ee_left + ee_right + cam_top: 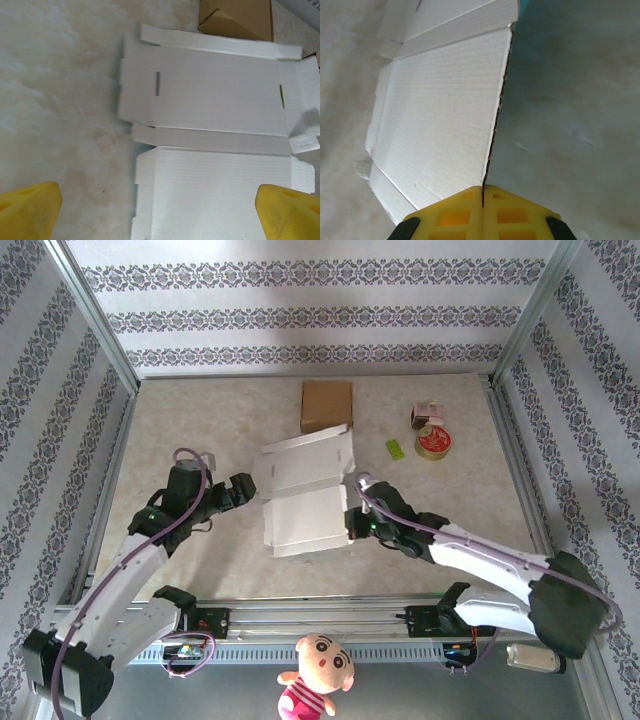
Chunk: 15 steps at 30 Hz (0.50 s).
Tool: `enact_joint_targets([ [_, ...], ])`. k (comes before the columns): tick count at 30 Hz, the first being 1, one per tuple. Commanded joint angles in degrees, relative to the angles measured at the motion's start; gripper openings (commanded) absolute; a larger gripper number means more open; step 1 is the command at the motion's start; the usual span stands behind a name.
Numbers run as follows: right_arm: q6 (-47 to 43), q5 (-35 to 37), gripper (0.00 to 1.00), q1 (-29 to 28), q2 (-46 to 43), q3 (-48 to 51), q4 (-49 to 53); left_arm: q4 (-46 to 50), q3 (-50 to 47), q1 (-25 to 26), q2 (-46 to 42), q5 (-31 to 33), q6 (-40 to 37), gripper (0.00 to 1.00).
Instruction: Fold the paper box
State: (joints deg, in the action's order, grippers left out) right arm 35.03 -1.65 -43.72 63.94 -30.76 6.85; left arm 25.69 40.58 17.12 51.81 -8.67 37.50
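Observation:
The white box (305,490) is crooked, so my right gripper must keep holding it. I should lower that gripper about 5 cm and move it about 3 cm back toward its base first, then let go of the box.
The white paper box (305,490) lies unfolded in the middle of the table, its flaps spread out. My left gripper (243,491) is at the box's left edge and stands open. In the left wrist view the box (210,100) spreads ahead, and the gripper (159,215) has its yellow fingertips (27,210) far apart, one over bare table, one over the white panel. My right gripper (352,523) is shut on the box's right edge. In the right wrist view the gripper (483,197) pinches the corrugated edge of a panel of the box (440,115), lifted off the table.
A brown cardboard box (327,404) sits just behind the white one, also in the left wrist view (240,17). At the back right are a tape roll (433,443), a small box (425,414) and a green tag (395,448). A plush doll (315,675) sits below the table's near rail.

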Motion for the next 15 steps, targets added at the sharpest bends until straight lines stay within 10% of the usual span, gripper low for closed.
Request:
enact_joint_targets([
  [1,2.02,2.41,0.01,1.74,-2.46,4.42,2.33,-6.21,0.48,-0.53,3.84,-2.37,-1.5,0.98],
  [15,0.45,-3.43,0.11,2.59,0.41,6.26,1.85,-9.15,9.24,-0.61,26.32,2.95,-5.39,0.86],
])
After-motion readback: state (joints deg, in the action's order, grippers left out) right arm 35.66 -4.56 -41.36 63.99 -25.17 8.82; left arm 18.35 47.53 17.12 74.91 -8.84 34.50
